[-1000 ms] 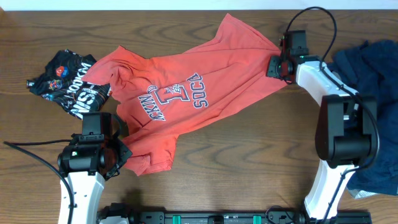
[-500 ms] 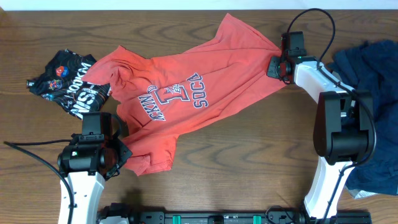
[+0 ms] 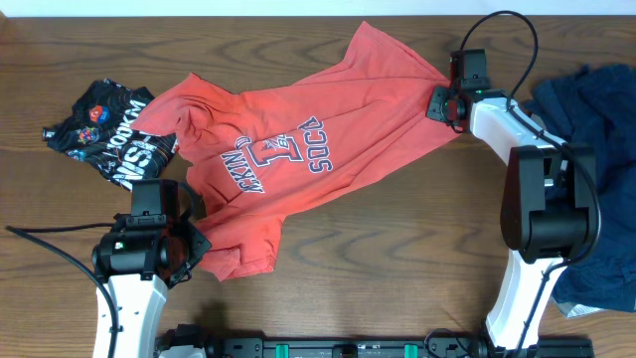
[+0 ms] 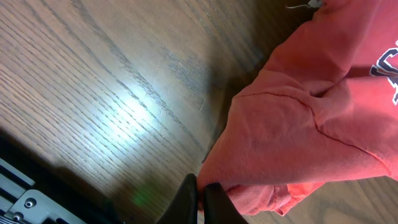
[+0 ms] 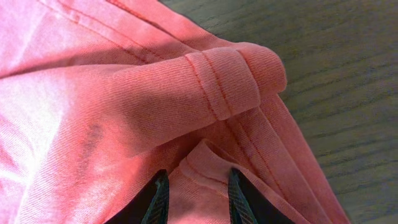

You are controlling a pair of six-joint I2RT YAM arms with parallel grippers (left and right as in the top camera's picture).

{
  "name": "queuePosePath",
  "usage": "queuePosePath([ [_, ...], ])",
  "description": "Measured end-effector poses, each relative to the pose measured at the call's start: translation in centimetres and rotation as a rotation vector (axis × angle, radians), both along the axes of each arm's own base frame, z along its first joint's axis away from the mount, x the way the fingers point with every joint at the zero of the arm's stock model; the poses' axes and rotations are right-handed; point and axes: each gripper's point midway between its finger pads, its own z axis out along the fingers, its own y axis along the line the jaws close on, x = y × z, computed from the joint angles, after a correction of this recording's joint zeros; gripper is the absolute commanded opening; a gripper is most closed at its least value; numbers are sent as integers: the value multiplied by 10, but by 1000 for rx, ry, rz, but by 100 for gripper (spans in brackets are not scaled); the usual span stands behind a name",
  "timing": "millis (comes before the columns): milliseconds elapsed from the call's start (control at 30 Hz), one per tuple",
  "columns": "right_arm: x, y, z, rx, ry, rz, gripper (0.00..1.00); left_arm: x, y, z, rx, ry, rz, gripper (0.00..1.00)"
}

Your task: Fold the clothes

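Next, my right gripper grabs the T-shirt's fold beside the rolled hem point(image 5: 224, 81), opposite my left gripper, to spread and fold the T-shirt.
The coral-red T-shirt point(image 3: 348, 109) lies crumpled across the middle of the wooden table, with its navy-and-white lettering face up. My left gripper point(image 3: 199, 245) is at the shirt's lower left corner. In the left wrist view it point(image 4: 200, 188) is shut on the bunched edge of the shirt point(image 4: 298, 130). My right gripper point(image 3: 444, 104) is at the shirt's right edge. In the right wrist view its fingers point(image 5: 196, 190) are apart, straddling a fold of the cloth beside a rolled hem point(image 5: 224, 81).
A black printed T-shirt point(image 3: 104, 134) lies bunched at the far left, partly under the red shirt's sleeve. A heap of navy clothes point(image 3: 596, 119) lies along the right edge behind the right arm. Bare wood point(image 3: 397, 239) shows in front.
The right wrist has shifted very slightly at the shirt's right edge. The left arm and the shirt have not visibly moved.
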Motion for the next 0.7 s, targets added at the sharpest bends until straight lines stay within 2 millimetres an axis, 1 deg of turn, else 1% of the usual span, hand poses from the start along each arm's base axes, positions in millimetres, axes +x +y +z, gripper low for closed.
queuePosePath([
  [433, 4, -4, 0, -11, -19, -25, 35, 0, 0, 0, 0, 0, 0, 6],
  [567, 5, -4, -7, -15, -10, -26, 34, 0, 0, 0, 0, 0, 0, 6],
  [633, 5, -4, -7, -16, -12, -26, 32, 0, 0, 0, 0, 0, 0, 6],
  [700, 5, -4, -7, -17, -12, -27, 27, 0, 0, 0, 0, 0, 0, 6],
])
